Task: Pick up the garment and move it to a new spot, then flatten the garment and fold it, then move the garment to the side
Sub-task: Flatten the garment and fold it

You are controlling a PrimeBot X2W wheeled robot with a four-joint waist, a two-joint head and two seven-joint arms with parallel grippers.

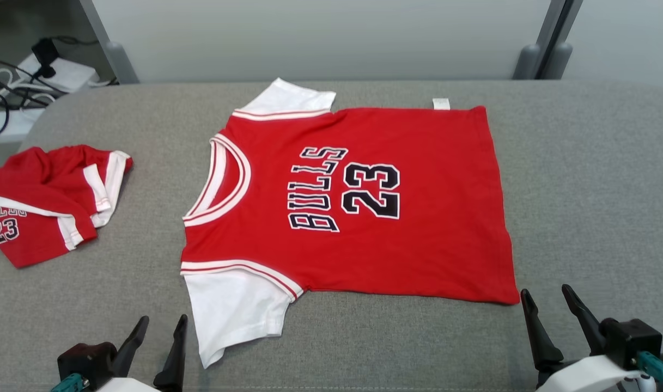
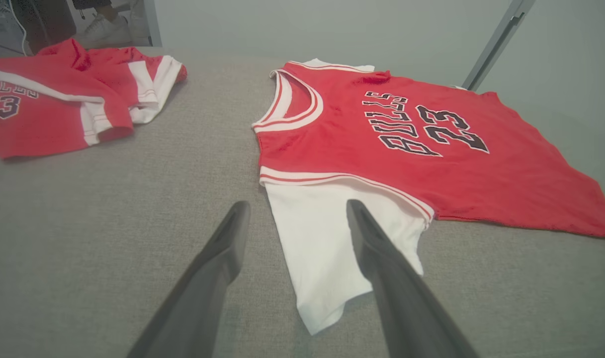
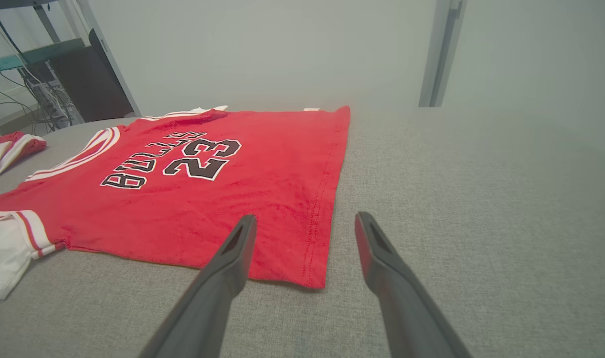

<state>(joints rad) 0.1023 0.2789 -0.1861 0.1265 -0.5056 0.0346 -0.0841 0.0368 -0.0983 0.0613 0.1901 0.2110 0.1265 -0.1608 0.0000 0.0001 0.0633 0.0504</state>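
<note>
The robot should next grab the jersey by its hem corner (image 1: 510,298) with its right gripper, so that the jersey's side can then fold in together with the jersey's white sleeve (image 1: 234,310).
The garment (image 1: 418,228) is a red jersey with white sleeves and "BULLS 23" in black, spread flat on the grey table (image 1: 582,190), neck to the left and hem to the right. My left gripper (image 1: 163,322) is open near the front edge, just left of the near white sleeve (image 2: 322,248). My right gripper (image 1: 546,295) is open by the jersey's near hem corner (image 3: 312,278). Neither gripper touches the cloth. The jersey (image 2: 431,149) shows in the left wrist view and the jersey (image 3: 222,199) in the right wrist view.
A pair of red shorts (image 1: 42,201) lies crumpled at the table's left edge, also seen as a heap (image 2: 58,109). Cables and a white box (image 1: 42,76) sit off the table's far left corner. Bare grey surface lies right of the hem.
</note>
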